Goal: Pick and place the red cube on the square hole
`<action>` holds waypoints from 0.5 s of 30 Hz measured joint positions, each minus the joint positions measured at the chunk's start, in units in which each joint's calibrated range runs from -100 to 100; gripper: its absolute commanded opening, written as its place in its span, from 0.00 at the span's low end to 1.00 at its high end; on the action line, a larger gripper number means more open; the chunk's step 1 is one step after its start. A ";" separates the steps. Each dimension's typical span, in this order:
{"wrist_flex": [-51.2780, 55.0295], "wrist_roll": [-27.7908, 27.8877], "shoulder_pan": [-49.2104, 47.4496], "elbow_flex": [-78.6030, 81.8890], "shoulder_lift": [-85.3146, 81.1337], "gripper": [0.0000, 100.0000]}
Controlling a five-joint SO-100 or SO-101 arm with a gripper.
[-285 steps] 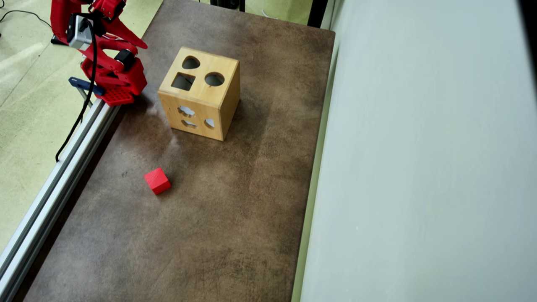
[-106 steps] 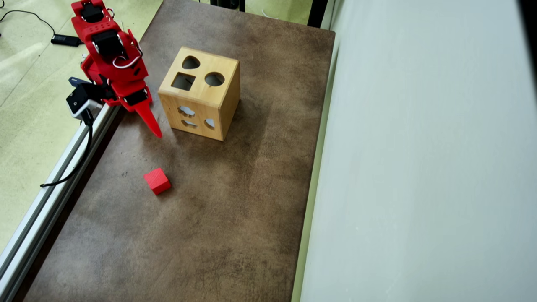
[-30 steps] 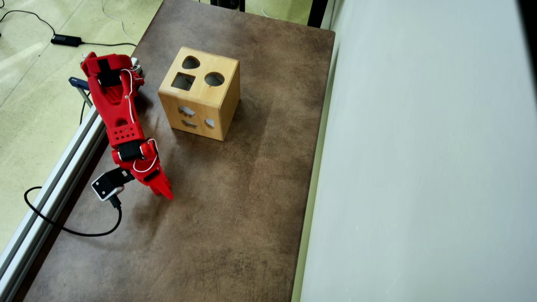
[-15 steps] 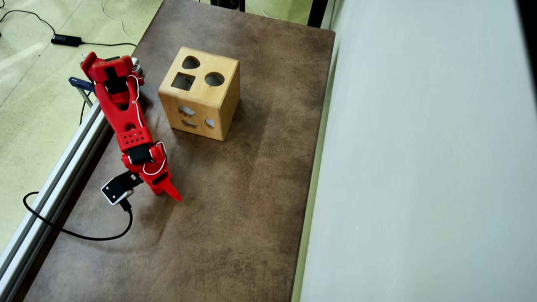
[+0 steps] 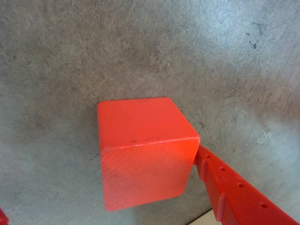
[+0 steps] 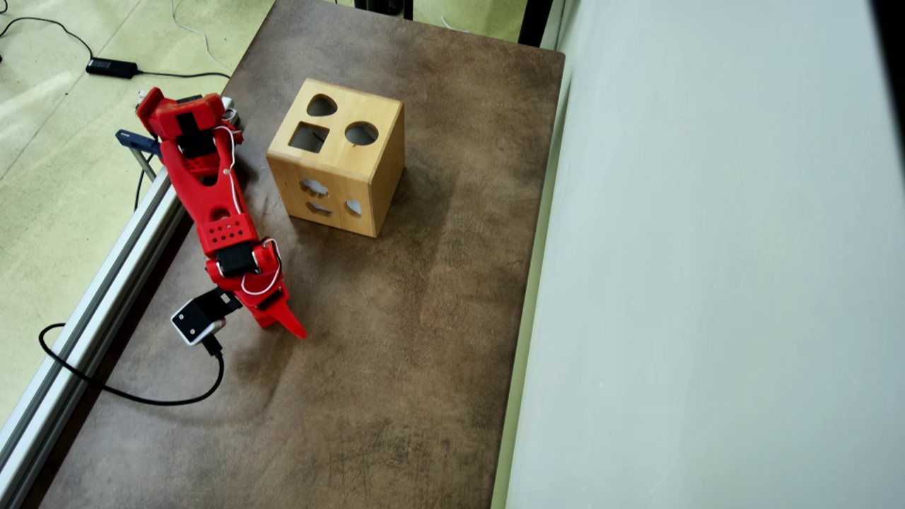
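My gripper grabs the red cube [image 5: 145, 150] by its opposite sides next, to set it on the square hole.
The red cube [image 5: 145, 150] rests on the brown table and fills the middle of the wrist view. My gripper [image 5: 101, 185] is open and straddles it. Its right finger [image 5: 234, 192] touches the cube's lower right edge. Only a sliver of the other finger [image 5: 2, 218] shows at the bottom left corner, well apart from the cube. In the overhead view my gripper [image 6: 279, 322] points down near the table's left side and hides the cube. The square hole [image 6: 309, 137] is in the top of the wooden box [image 6: 385, 170], further back on the table.
The box top also has a round hole [image 6: 361, 133] and a heart-like hole [image 6: 322, 106]. An aluminium rail [image 6: 85, 318] runs along the table's left edge. A black cable [image 6: 127, 396] loops from the wrist camera. A pale wall [image 6: 707, 283] borders the right.
The arm swung out from its base and came down over the cube, which is now hidden in the overhead view. In the last half second nothing has visibly moved.
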 measured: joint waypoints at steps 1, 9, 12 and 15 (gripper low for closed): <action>0.00 0.00 0.00 0.00 0.00 0.55; 0.00 0.00 0.00 0.00 0.00 0.38; 0.00 0.00 0.00 0.00 0.00 0.29; 0.00 0.00 0.00 0.00 0.00 0.23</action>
